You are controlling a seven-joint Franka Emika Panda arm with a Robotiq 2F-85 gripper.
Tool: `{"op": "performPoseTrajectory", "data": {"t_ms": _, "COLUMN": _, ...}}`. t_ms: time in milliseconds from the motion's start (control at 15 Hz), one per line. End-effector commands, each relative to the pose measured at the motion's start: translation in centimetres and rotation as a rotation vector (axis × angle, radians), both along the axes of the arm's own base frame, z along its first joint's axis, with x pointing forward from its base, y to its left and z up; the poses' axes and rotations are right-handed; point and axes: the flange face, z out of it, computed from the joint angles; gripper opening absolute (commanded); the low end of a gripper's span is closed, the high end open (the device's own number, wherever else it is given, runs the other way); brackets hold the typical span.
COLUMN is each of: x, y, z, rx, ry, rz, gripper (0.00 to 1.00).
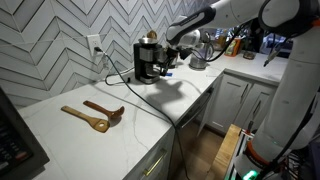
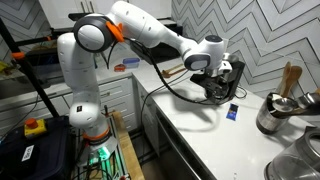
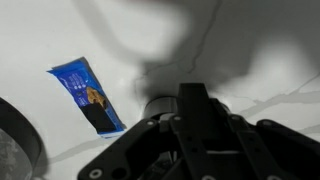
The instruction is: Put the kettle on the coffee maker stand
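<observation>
I should let go of the kettle now with my gripper: the kettle sits close in at the machine's foot, so it would land on the stand if I opened now.
The black coffee machine with a silvery top (image 1: 148,56) stands by the tiled wall, and its stand (image 1: 150,76) is at its foot. It also shows in an exterior view (image 2: 232,78). My gripper (image 1: 172,52) (image 2: 207,62) hovers right next to the machine. The small dark kettle (image 1: 164,67) (image 2: 215,86) hangs under it. In the wrist view my gripper (image 3: 192,100) looks shut on the kettle's black handle, and part of the kettle's round dark body (image 3: 158,106) shows beneath, above the white counter.
A blue packet (image 3: 85,95) (image 2: 231,112) lies on the counter near the machine. A silvery jug (image 1: 198,52) stands behind. Wooden spoons (image 1: 95,115) lie on the counter. A metal pot with utensils (image 2: 275,112) is nearby. A dark round rim (image 3: 12,145) is at the wrist view's edge.
</observation>
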Motion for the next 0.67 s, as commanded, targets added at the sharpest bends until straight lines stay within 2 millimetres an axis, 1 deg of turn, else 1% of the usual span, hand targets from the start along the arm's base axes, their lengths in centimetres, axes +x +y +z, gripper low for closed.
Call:
{"op": "performPoseTrajectory", "data": {"t_ms": 0, "x": 0.73, "y": -0.03, "z": -2.64, "rx": 0.024, "ry": 0.06, "rz": 0.032, "gripper": 0.07}}
{"op": "performPoseTrajectory", "data": {"t_ms": 400, "x": 1.32, "y": 0.03, "z": -2.55, "rx": 0.02, "ry": 0.065, "rz": 0.039, "gripper": 0.08}}
{"op": "performPoseTrajectory", "data": {"t_ms": 467, "x": 1.38, "y": 0.04, "z": -2.59, "rx": 0.021, "ry": 0.067, "rz": 0.041, "gripper": 0.12}}
{"op": "performPoseTrajectory", "data": {"t_ms": 533, "x": 1.44, "y": 0.08, "z": -2.63, "rx": 0.021, "ry": 0.07, "rz": 0.043, "gripper": 0.36}}
{"op": "performPoseTrajectory", "data": {"t_ms": 600, "x": 1.49, "y": 0.11, "z": -2.69, "rx": 0.022, "ry": 0.072, "rz": 0.044, "gripper": 0.55}}
